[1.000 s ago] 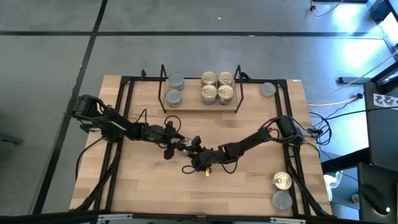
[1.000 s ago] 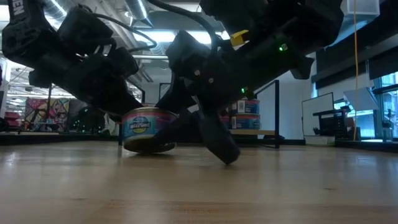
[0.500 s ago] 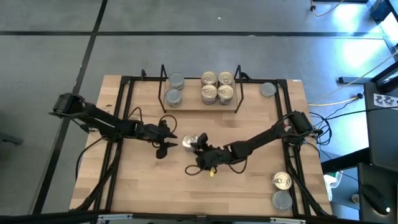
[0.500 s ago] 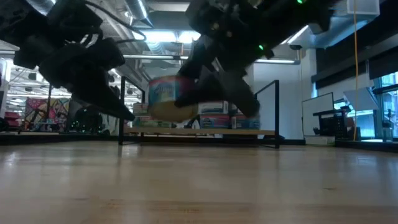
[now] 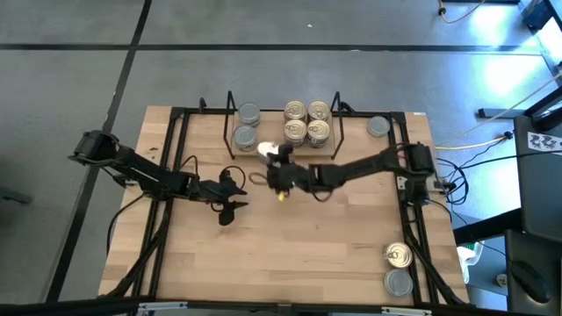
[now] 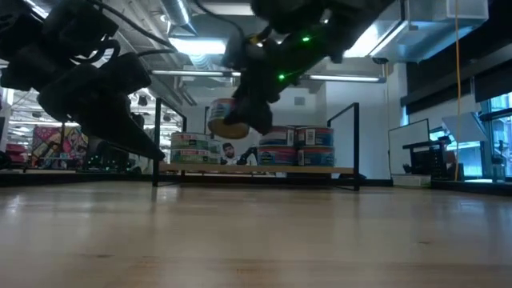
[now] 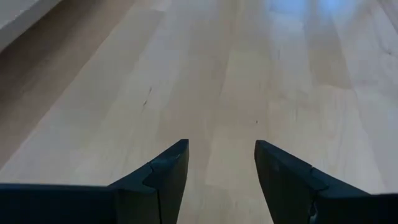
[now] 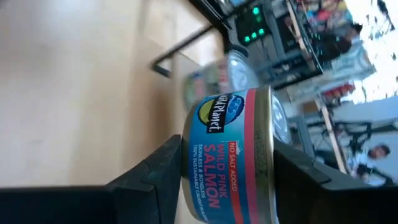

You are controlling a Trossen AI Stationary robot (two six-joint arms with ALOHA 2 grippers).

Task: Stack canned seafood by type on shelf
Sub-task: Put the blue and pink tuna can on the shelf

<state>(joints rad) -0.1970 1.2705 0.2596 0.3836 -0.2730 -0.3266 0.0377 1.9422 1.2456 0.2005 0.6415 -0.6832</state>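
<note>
The salmon tin is raised in front of the shelf board, short of its edge, and would drop if opened now, so my right gripper should first move about 8 cm in over the shelf and about 4 cm down, then let go.
The shelf is a low rack with a wooden board and black wire ends at the table's far side. On it stand two grey-topped tins and several gold-topped tins. My right gripper hangs just in front of the shelf, shut on a blue-labelled salmon tin with a silver top; the tin also shows raised in the low view. My left gripper is open over bare table left of centre. My right gripper pinches the salmon tin between its two fingers, one against the bottom end and the other at the top rim. The fingers come level from the table's right. The tin is lifted clear of the table and sits roughly upright, a little tilted.
A grey-topped tin stands on the table right of the shelf. A gold-topped tin and a grey-topped one stand near the right near corner. Black frame rails run along the table's sides. Bare wood lies in the middle.
The right gripper has taken the salmon tin from the left gripper above the table's middle and carried it up and toward the far edge, close to the shelf's front. The left gripper has drawn back from the tin toward the table's left.
</note>
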